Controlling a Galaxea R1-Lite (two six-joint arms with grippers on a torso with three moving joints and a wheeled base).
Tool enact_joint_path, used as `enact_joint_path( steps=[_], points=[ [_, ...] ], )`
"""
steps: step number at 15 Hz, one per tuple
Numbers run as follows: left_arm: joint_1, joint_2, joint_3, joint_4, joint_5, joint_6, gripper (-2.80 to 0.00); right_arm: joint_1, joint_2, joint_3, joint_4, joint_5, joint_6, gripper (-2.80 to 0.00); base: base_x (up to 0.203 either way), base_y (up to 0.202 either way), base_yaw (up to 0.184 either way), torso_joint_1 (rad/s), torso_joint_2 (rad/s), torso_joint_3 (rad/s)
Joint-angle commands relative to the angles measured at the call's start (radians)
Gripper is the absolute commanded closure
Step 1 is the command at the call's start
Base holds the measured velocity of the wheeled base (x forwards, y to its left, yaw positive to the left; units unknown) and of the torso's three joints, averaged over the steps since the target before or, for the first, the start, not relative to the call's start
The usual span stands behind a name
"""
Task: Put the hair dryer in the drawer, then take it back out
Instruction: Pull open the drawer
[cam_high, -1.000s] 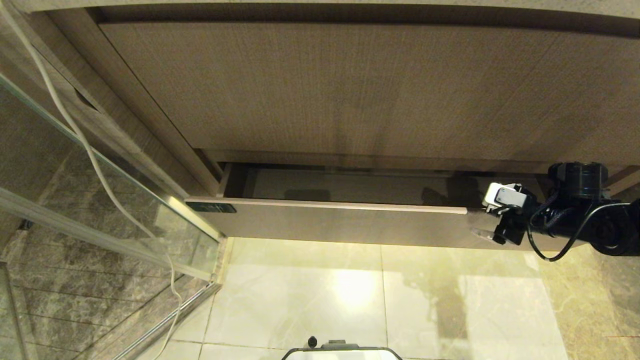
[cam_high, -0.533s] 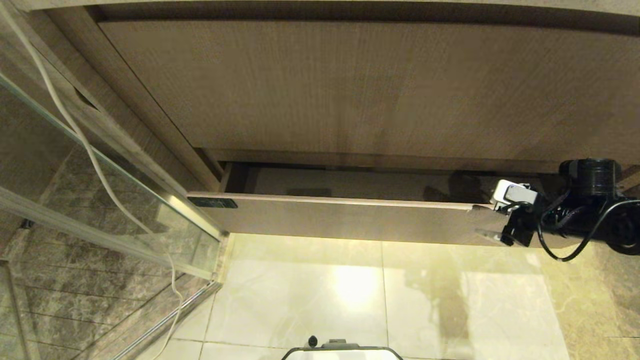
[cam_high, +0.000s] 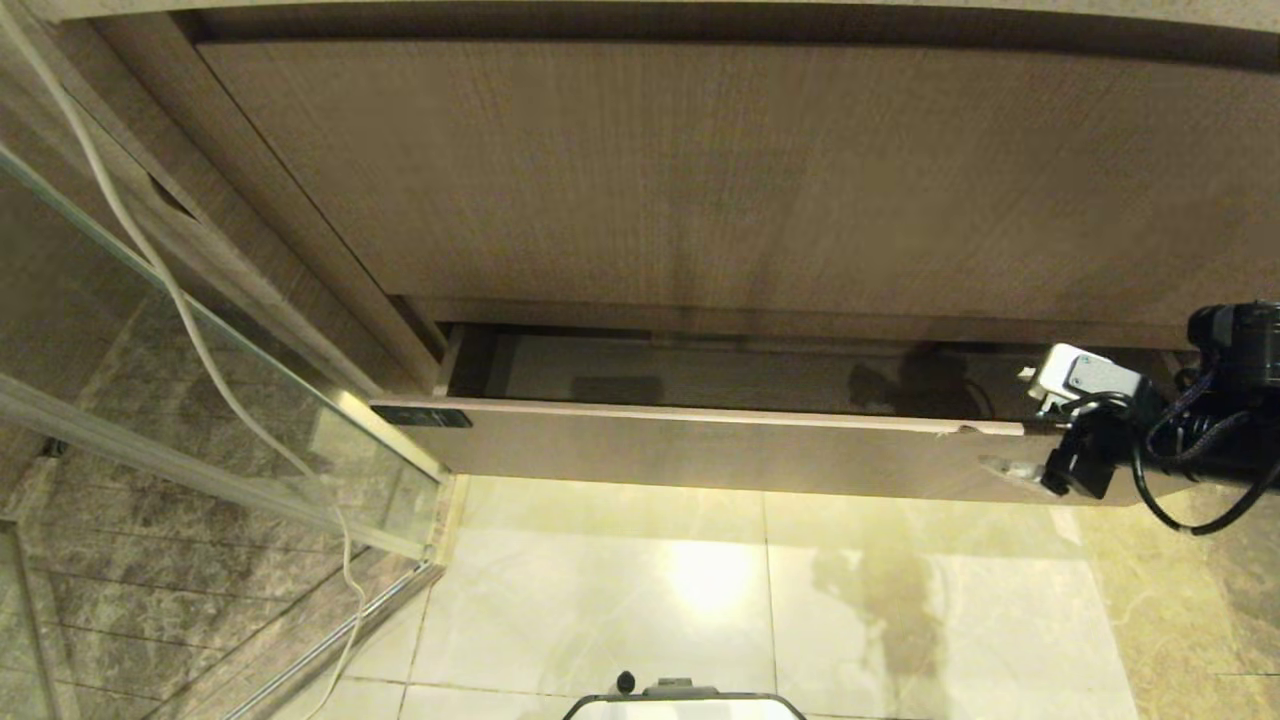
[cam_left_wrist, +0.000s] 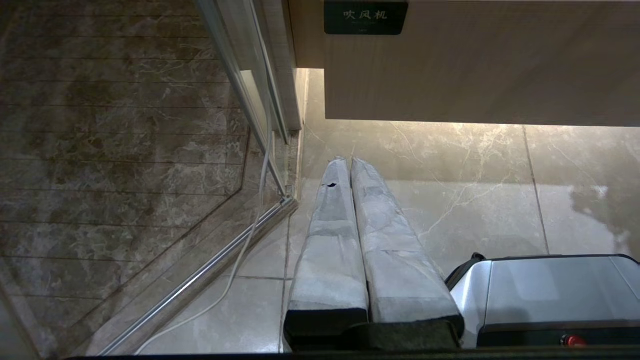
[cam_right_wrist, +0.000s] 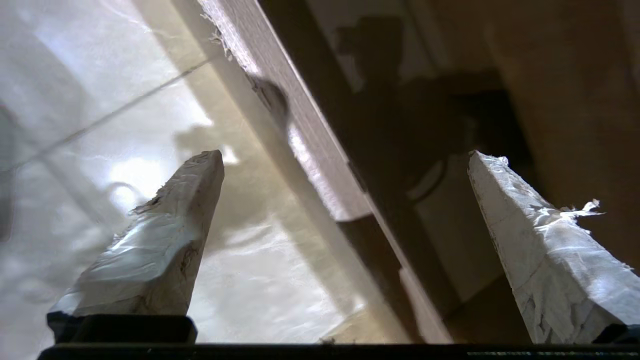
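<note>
The drawer needs to be open for the hair dryer. My right gripper will next hook a finger behind the top edge (cam_high: 991, 427) of the drawer's front panel and pull the drawer further open.
The drawer (cam_high: 700, 445) is a wide, shallow light-wood one under the vanity, pulled out a little, with a small dark label (cam_high: 420, 416) at its left end. My right gripper (cam_high: 1012, 448) is at the right end of the drawer front. It is open and straddles the front's top edge (cam_right_wrist: 310, 150), one finger (cam_right_wrist: 165, 240) over the floor side and the other (cam_right_wrist: 535, 250) over the dark inside. Nothing is between them but the board. The hair dryer is out of view. My left gripper (cam_left_wrist: 348, 161) hangs parked and shut above the floor, below the drawer front (cam_left_wrist: 475, 65).
A taller wood panel (cam_high: 700, 170) stands above the drawer. A glass shower door (cam_high: 200, 330) with its metal rail and a long thin white cable (cam_high: 190, 320) are on the left. Pale floor tiles (cam_high: 700, 580) lie in front, with my base (cam_high: 685, 703) at the near edge.
My right gripper has slid to the right along the drawer front, staying open. The drawer stands out about as far as before. The left arm has not moved.
</note>
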Motion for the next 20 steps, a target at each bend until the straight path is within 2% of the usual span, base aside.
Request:
enact_joint_path(
  steps=[1, 4, 7, 8, 10, 13, 15, 17, 20],
  points=[
    [0.000, 0.000, 0.002, 0.000, 0.000, 0.000, 0.00, 0.000, -0.115, 0.020, 0.081, 0.001, 0.118, -2.80, 0.000, 0.000, 0.000, 0.000, 0.00, 0.000],
    [0.000, 0.000, 0.001, 0.000, 0.000, 0.000, 0.00, 0.001, -0.224, 0.051, 0.269, 0.002, 0.317, -2.80, 0.000, 0.000, 0.000, 0.000, 0.00, 0.000],
    [0.000, 0.000, 0.002, 0.000, 0.000, 0.000, 0.00, -0.012, -0.392, 0.065, 0.429, -0.005, 0.391, -2.80, 0.000, 0.000, 0.000, 0.000, 0.00, 0.000],
    [0.000, 0.000, 0.002, 0.000, 0.000, 0.000, 0.00, -0.022, -0.447, 0.068, 0.474, -0.008, 0.422, 0.00, 0.000, 0.000, 0.000, 0.000, 0.00, 0.000],
    [0.000, 0.000, 0.002, 0.000, 0.000, 0.000, 0.00, -0.038, -0.501, 0.077, 0.555, -0.022, 0.470, 0.00, 0.000, 0.000, 0.000, 0.000, 0.00, 0.000],
    [0.000, 0.000, 0.001, 0.000, 0.000, 0.000, 0.00, -0.067, -0.610, 0.090, 0.631, -0.106, 0.489, 0.00, 0.000, 0.000, 0.000, 0.000, 0.00, 0.000],
    [0.000, 0.000, 0.000, 0.000, 0.000, 0.000, 0.00, -0.085, -0.692, 0.116, 0.626, -0.134, 0.590, 0.00, 0.000, 0.000, 0.000, 0.000, 0.00, 0.000],
    [0.000, 0.000, 0.002, 0.000, 0.000, 0.000, 0.00, -0.089, -0.901, 0.179, 0.625, -0.194, 0.686, 0.00, 0.000, 0.000, 0.000, 0.000, 0.00, 0.000],
    [0.000, 0.000, 0.002, 0.000, 0.000, 0.000, 0.00, -0.031, -1.210, 0.339, 0.618, -0.371, 0.845, 0.00, 0.000, 0.000, 0.000, 0.000, 0.00, 0.000]
  ],
)
